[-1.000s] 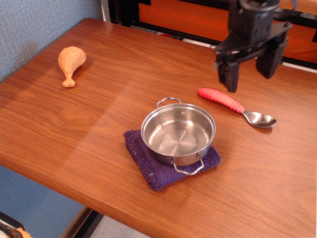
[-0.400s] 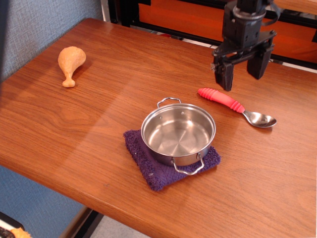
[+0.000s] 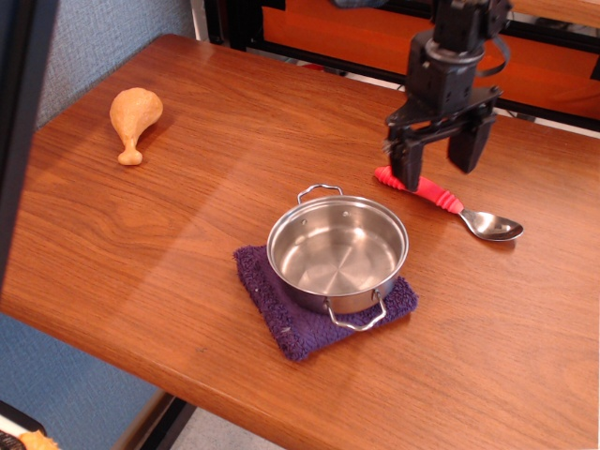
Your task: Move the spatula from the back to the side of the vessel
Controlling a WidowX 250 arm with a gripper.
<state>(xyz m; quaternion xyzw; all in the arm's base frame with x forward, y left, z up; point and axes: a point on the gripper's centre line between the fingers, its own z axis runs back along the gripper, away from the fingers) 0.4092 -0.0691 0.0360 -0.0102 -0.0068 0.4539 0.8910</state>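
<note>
I need to grab the spoon's ribbed red handle [image 3: 434, 192] with my gripper next, so I can move the spoon beside the vessel [image 3: 337, 249].
The spatula [image 3: 441, 199] is a spoon with a ribbed red handle and a shiny metal bowl [image 3: 491, 225]. It lies flat on the wooden table behind and to the right of the vessel. The vessel [image 3: 337, 249] is a small round steel pan with two wire loop handles, sitting on a purple cloth [image 3: 300, 319]. My gripper [image 3: 437, 161] is open and empty, hanging low over the near end of the red handle. One finger [image 3: 406, 167] covers part of the handle just right of its tip; the other finger [image 3: 468, 146] is behind the handle.
A tan toy drumstick [image 3: 132, 119] lies at the far left of the table [image 3: 187, 244]. A dark frame and orange panel stand behind the table's back edge. A dark upright bar crosses the left edge of the view.
My gripper has moved left and down from above the back right of the table to just over the spoon's red handle. It stayed open. The spoon and pan have not moved.
</note>
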